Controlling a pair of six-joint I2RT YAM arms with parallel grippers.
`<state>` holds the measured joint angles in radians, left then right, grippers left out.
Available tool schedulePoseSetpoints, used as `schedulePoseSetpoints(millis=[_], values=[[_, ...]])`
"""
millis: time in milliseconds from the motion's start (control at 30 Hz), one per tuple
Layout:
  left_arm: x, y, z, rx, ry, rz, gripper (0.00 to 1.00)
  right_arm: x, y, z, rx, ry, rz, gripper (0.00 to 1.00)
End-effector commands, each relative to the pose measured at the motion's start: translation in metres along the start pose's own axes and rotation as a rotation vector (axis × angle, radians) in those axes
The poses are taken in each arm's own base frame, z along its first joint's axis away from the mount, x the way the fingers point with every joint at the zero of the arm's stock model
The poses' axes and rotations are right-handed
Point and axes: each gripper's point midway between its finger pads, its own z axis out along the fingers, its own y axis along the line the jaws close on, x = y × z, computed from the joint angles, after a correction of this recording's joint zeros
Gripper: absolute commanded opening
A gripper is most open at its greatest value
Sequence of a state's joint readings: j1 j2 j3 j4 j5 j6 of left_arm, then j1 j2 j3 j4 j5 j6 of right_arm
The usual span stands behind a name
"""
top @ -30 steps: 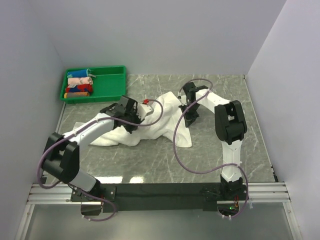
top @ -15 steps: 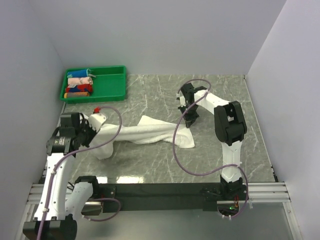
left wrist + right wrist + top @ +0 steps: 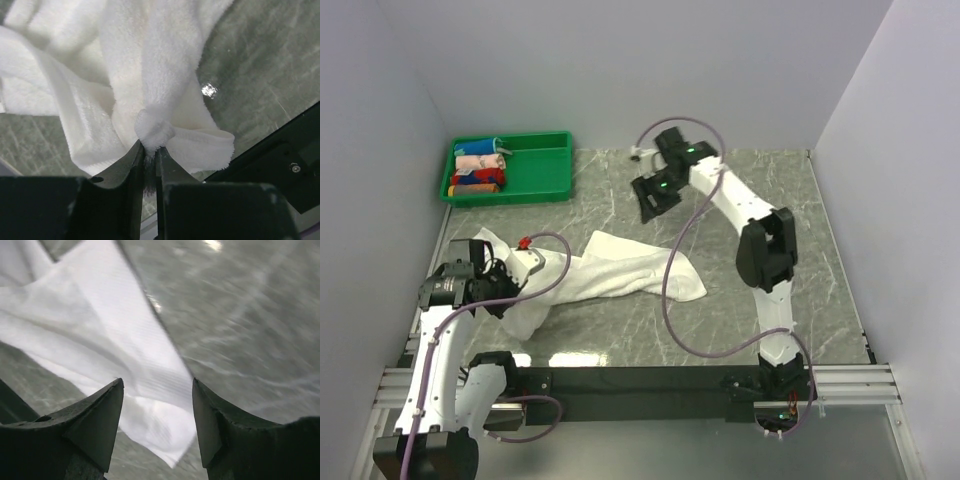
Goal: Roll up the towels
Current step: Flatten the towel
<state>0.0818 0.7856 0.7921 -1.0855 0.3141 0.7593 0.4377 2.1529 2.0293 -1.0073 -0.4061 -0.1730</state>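
Next, my right gripper grabs the white towel's free corner point(image 3: 699, 292) point(image 3: 172, 458), away from my left gripper's nub. Then I spread the towel flat for rolling.
One large white towel point(image 3: 620, 275) lies stretched and bunched across the middle of the grey table, from near left to centre right. My left gripper point(image 3: 516, 292) is raised at its left end. In the left wrist view the left gripper point(image 3: 150, 151) is shut on a small nub of the towel point(image 3: 150, 60), with the rest spreading away from the jaws. My right gripper point(image 3: 650, 198) hangs raised over the back of the table, apart from the cloth. In the right wrist view the right gripper point(image 3: 157, 386) is open and holds nothing, with the towel point(image 3: 100, 335) blurred below.
A green tray point(image 3: 535, 187) stands at the back left and holds several small coloured rolled cloths point(image 3: 478, 170). Purple cables point(image 3: 670, 290) loop from both arms over the towel. Grey walls close off the left, back and right sides.
My left arm pulled the towel's end back to the near left and kept hold of it. My right gripper opened, let the towel go and rose toward the back.
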Motion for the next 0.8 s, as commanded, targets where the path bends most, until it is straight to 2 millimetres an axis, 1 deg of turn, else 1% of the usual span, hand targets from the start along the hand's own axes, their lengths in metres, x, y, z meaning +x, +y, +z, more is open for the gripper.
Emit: schedulePoseSetpoints(millis=[0, 33, 67, 100, 133, 167, 200, 233, 300, 333, 367, 400, 433, 500, 600, 667, 700, 733, 767], values=[[0.006, -0.014, 0.007, 0.082, 0.006, 0.009, 0.15, -0.007, 0.055, 0.04, -0.062, 0.028, -0.092, 0.64], [0.008, -0.015, 0.009, 0.085, 0.013, -0.01, 0.15, -0.017, 0.051, 0.052, -0.018, 0.014, -0.087, 0.64], [0.008, -0.015, 0.009, 0.085, 0.017, -0.014, 0.15, -0.022, 0.052, 0.058, -0.006, 0.005, -0.095, 0.64], [0.008, -0.015, 0.01, 0.088, 0.022, -0.023, 0.14, -0.028, 0.06, 0.066, 0.0, -0.001, -0.112, 0.64], [0.008, -0.015, 0.009, 0.087, 0.023, -0.032, 0.14, -0.034, 0.06, 0.079, 0.008, -0.008, -0.115, 0.64], [0.006, -0.014, 0.008, 0.081, 0.021, -0.044, 0.14, -0.035, 0.061, 0.086, 0.023, -0.007, -0.112, 0.64], [0.006, -0.014, 0.008, 0.084, 0.025, -0.05, 0.15, -0.035, 0.067, 0.099, 0.024, -0.003, -0.126, 0.64], [0.006, -0.014, 0.007, 0.085, 0.025, -0.057, 0.15, -0.033, 0.072, 0.106, 0.028, 0.001, -0.127, 0.64], [0.006, -0.014, 0.006, 0.082, 0.033, -0.065, 0.16, -0.034, 0.072, 0.117, 0.068, -0.009, -0.136, 0.65], [0.006, -0.013, 0.005, 0.076, 0.035, -0.067, 0.17, -0.028, 0.076, 0.127, 0.089, 0.005, -0.14, 0.66], [0.007, -0.013, 0.005, 0.074, 0.037, -0.07, 0.17, -0.028, 0.075, 0.131, 0.113, 0.002, -0.141, 0.66], [0.006, -0.012, 0.005, 0.07, 0.033, -0.07, 0.18, -0.029, 0.068, 0.134, 0.172, -0.007, -0.145, 0.66], [0.006, -0.012, 0.005, 0.066, 0.033, -0.073, 0.18, -0.028, 0.067, 0.14, 0.203, -0.006, -0.143, 0.68], [0.005, -0.011, 0.005, 0.064, 0.029, -0.075, 0.19, -0.028, 0.064, 0.144, 0.251, -0.01, -0.15, 0.68], [0.006, -0.012, 0.006, 0.069, 0.035, -0.084, 0.2, -0.019, 0.069, 0.155, 0.241, 0.016, -0.154, 0.68], [0.006, -0.01, 0.005, 0.062, 0.041, -0.086, 0.21, -0.01, 0.068, 0.164, 0.253, 0.046, -0.169, 0.64], [0.006, -0.009, 0.005, 0.058, 0.041, -0.085, 0.23, -0.002, 0.065, 0.167, 0.261, 0.075, -0.172, 0.6], [0.005, -0.008, 0.005, 0.054, 0.041, -0.084, 0.25, 0.003, 0.053, 0.171, 0.306, 0.097, -0.181, 0.42], [0.005, -0.007, 0.005, 0.051, 0.043, -0.083, 0.26, 0.007, 0.047, 0.171, 0.331, 0.118, -0.183, 0.2]])
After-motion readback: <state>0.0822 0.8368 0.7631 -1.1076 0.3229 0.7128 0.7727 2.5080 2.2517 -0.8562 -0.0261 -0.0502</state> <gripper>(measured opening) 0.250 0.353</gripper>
